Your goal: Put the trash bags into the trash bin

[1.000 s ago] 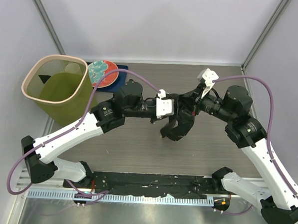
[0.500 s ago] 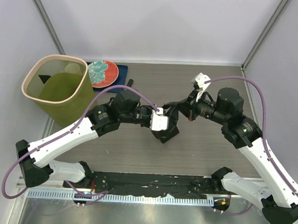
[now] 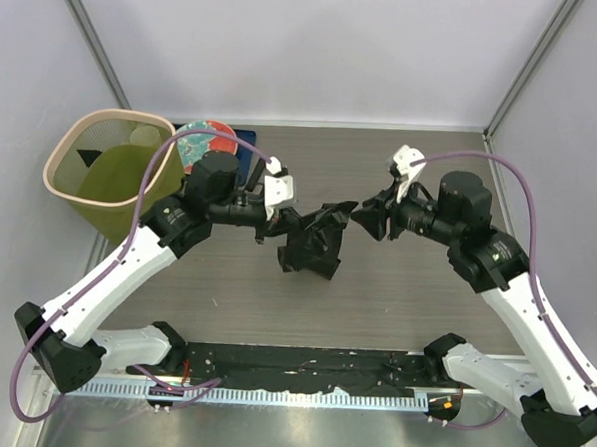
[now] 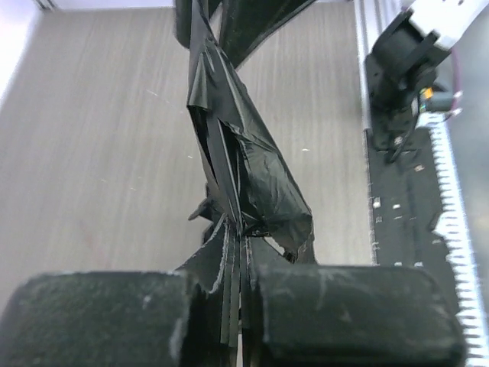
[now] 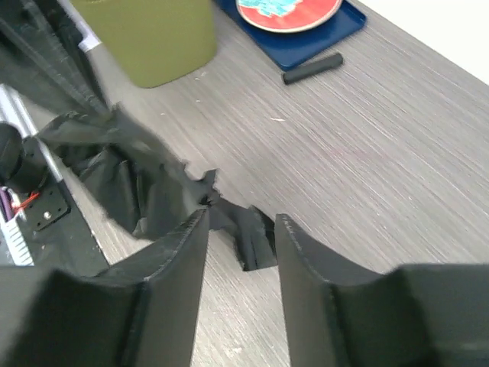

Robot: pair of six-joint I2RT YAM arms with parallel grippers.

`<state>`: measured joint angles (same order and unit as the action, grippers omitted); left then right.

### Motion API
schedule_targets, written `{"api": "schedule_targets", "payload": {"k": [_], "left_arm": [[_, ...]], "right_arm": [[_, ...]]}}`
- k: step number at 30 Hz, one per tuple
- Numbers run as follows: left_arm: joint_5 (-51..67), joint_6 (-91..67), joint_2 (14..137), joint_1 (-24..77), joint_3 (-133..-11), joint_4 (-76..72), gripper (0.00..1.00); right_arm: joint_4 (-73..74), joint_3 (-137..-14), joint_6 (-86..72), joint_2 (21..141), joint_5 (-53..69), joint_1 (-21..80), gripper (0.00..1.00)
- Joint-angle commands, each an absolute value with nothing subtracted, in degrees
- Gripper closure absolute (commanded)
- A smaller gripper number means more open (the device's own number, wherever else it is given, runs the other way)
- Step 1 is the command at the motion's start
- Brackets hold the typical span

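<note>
The trash bag's crumpled middle should stay free to hang between both grippers. My right gripper should grab the trash bag by the edge close beside my left gripper's fingertips.
A crumpled black trash bag (image 3: 312, 246) hangs above the table's middle. My left gripper (image 3: 290, 224) is shut on its upper end. In the left wrist view the film is pinched between the shut jaws (image 4: 241, 279) and the trash bag (image 4: 244, 176) stretches away from them. My right gripper (image 3: 363, 217) is open just right of the bag. In its wrist view the right gripper (image 5: 241, 219) has the free tip of the trash bag (image 5: 137, 180) just past its spread fingers. The olive trash bin (image 3: 112, 112) with a pale rim stands at the far left and is seen again as the bin (image 5: 157, 34).
A red-and-teal plate (image 3: 205, 139) rests on a dark blue mat (image 3: 246, 141) beside the bin. A short black cylinder (image 5: 312, 69) lies by the mat. A black rail (image 3: 301, 369) runs along the near edge between the arm bases.
My right gripper has opened and let go of the bag. My left gripper has shut on the bag and carried it left, toward the bin side.
</note>
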<state>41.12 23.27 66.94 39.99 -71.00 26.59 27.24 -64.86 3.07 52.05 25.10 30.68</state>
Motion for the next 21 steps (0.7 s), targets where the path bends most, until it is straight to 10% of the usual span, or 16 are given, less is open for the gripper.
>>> {"api": "schedule_targets", "payload": {"k": [1,13,21], "left_arm": [[45.2,3.5,67.6,39.3,-72.3,24.8,1.00],[29.7,-2.0,71.5,43.6,-73.2,23.9,1.00],[26.9,-5.4,72.8,45.0,-73.6,20.8,1.00]], "right_arm": [[36.9,-74.5,0.2,57.6,18.5,28.6,0.49],[33.7,-77.1,-21.9,62.3,49.1,25.0,0.38],[20.6,-69.8,-33.7,65.7,45.9,27.9,0.34]]}}
